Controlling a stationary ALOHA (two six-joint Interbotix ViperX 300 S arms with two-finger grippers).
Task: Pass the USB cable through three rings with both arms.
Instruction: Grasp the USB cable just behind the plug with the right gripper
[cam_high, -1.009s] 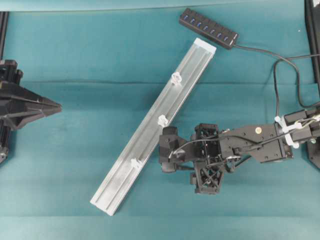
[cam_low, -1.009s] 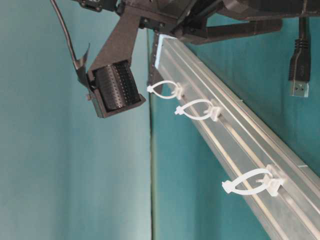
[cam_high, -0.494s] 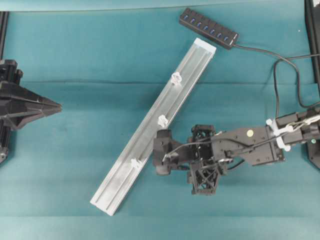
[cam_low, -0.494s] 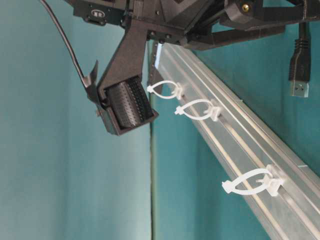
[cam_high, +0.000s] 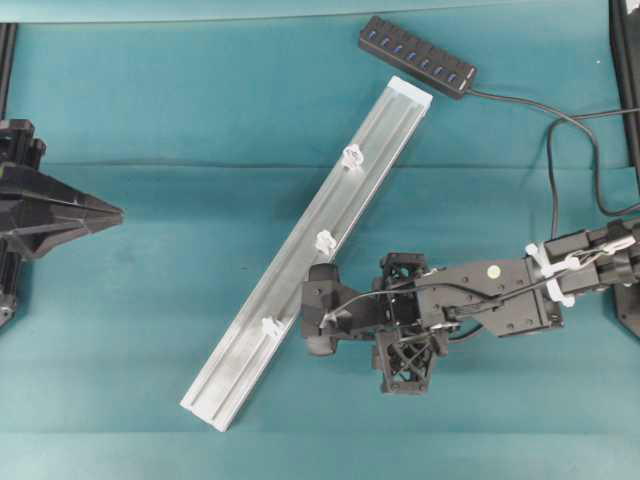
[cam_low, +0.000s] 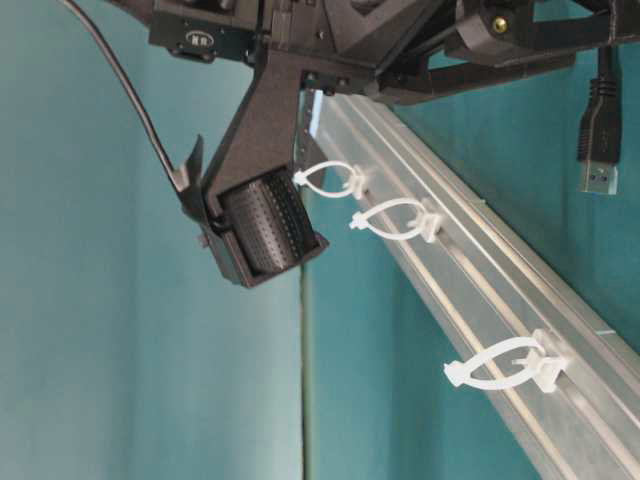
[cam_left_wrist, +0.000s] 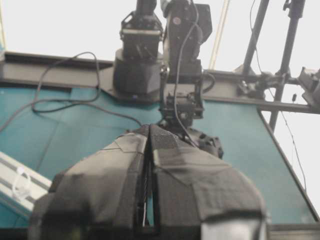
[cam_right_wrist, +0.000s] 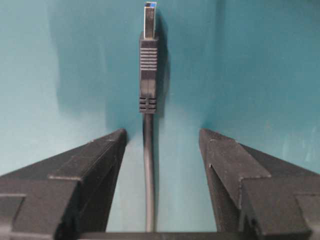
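Next, my right gripper grabs the cord just behind its plug (cam_right_wrist: 148, 145) to thread the USB cable through the rings.
The silver rail (cam_high: 300, 260) lies diagonally on the table with three white rings (cam_high: 352, 155), (cam_high: 325, 241), (cam_high: 268, 326) along it. The rings also show in the table-level view (cam_low: 395, 218). The black hub (cam_high: 417, 55) lies at the far end, and the USB cable (cam_high: 555, 130) runs from it to the right. In the right wrist view the plug (cam_right_wrist: 148, 60) lies flat on the cloth. My right gripper (cam_right_wrist: 162, 132) is open with the cord between its jaws, untouched. In the overhead view it (cam_high: 403, 380) is right of the rail. My left gripper (cam_high: 112, 212) is shut and empty at the left edge.
The table is covered with teal cloth (cam_high: 150, 100). The right arm's wrist block (cam_high: 320, 315) hangs close beside the rail near the nearest ring. Black frame posts (cam_high: 625, 60) stand at the right edge. One ring shows in the left wrist view (cam_left_wrist: 21, 182).
The right arm has moved left, toward the rail, and come lower. The left arm, the rail and the plug have not moved.
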